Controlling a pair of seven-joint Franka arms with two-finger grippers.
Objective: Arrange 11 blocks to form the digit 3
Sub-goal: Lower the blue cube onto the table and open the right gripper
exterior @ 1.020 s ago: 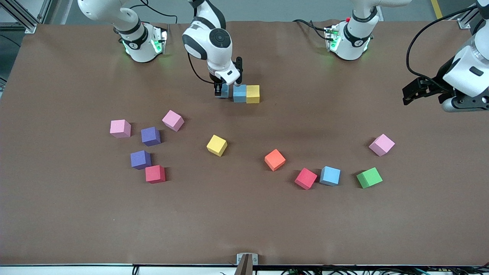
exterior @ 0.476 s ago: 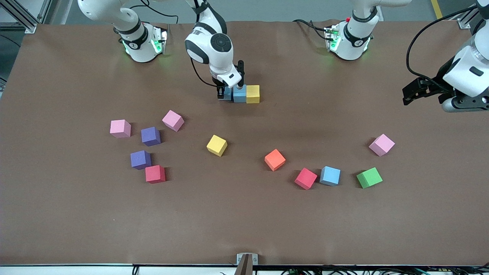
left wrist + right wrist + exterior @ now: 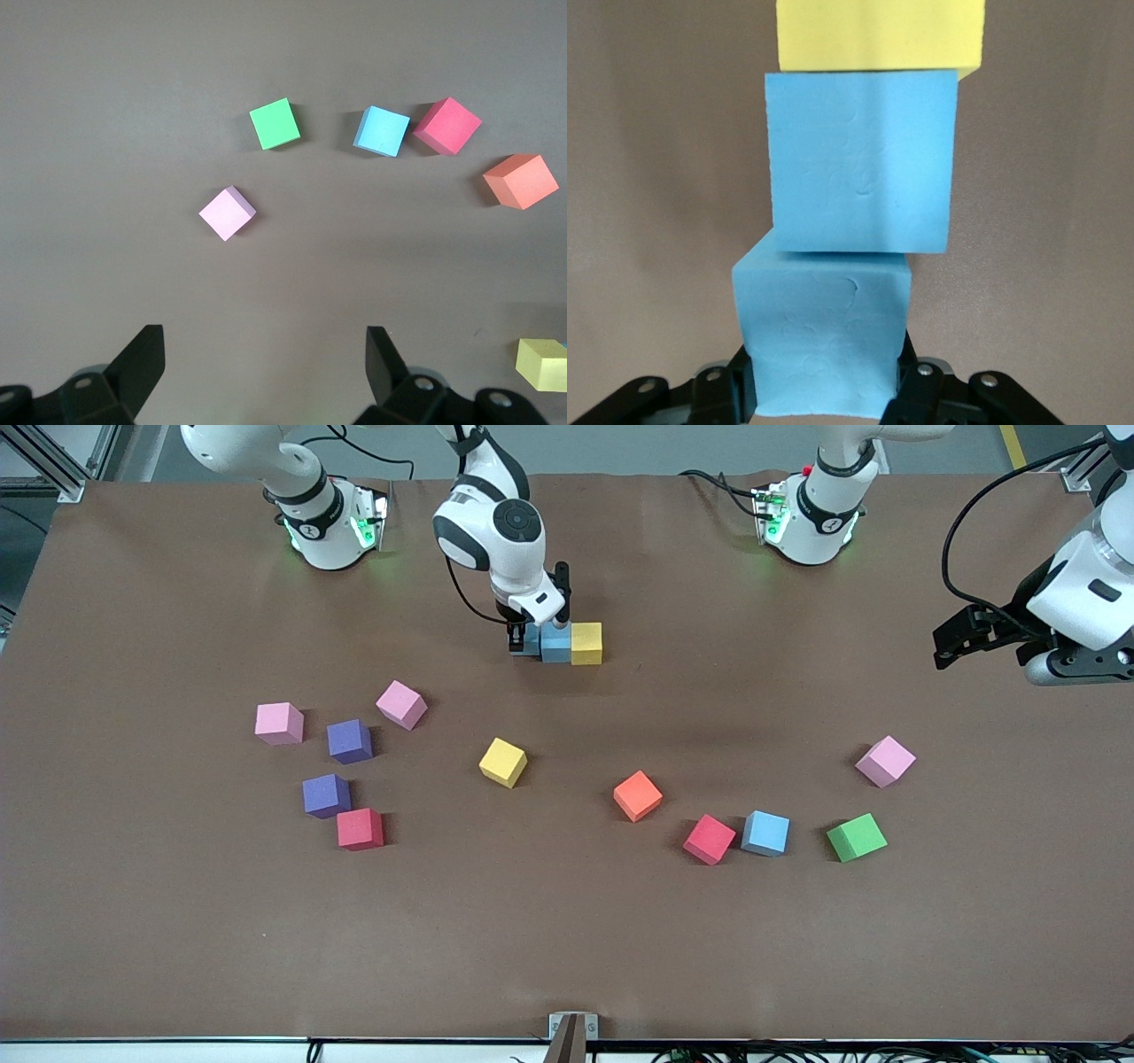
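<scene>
The held block is still slightly above the tabletop beside the middle light blue block, so it's too early for the robot's right gripper to release the held block and it should lower it first.
My right gripper [image 3: 529, 640] is low at the table and shut on a light blue block [image 3: 822, 341]. That block touches a second light blue block [image 3: 555, 643], slightly askew to it, which stands against a yellow block [image 3: 586, 643], so the three form one row. Loose blocks lie nearer the camera: yellow [image 3: 503, 762], orange [image 3: 638, 795], red [image 3: 709, 839], light blue [image 3: 765, 833], green [image 3: 856, 837], two purple [image 3: 349, 740] [image 3: 326, 795] and red [image 3: 360, 828]. My left gripper [image 3: 952, 642] is open and empty, waiting in the air over the left arm's end of the table.
Three pink cubes lie among the loose blocks: two [image 3: 279, 723] [image 3: 401, 704] by the purple ones and one [image 3: 885, 761] just farther from the camera than the green block. The left wrist view shows the green block [image 3: 274, 123] and a pink cube [image 3: 227, 212].
My right gripper has moved with the light blue block toward the other light blue block, closing the gap until they touch. The left arm has not moved.
</scene>
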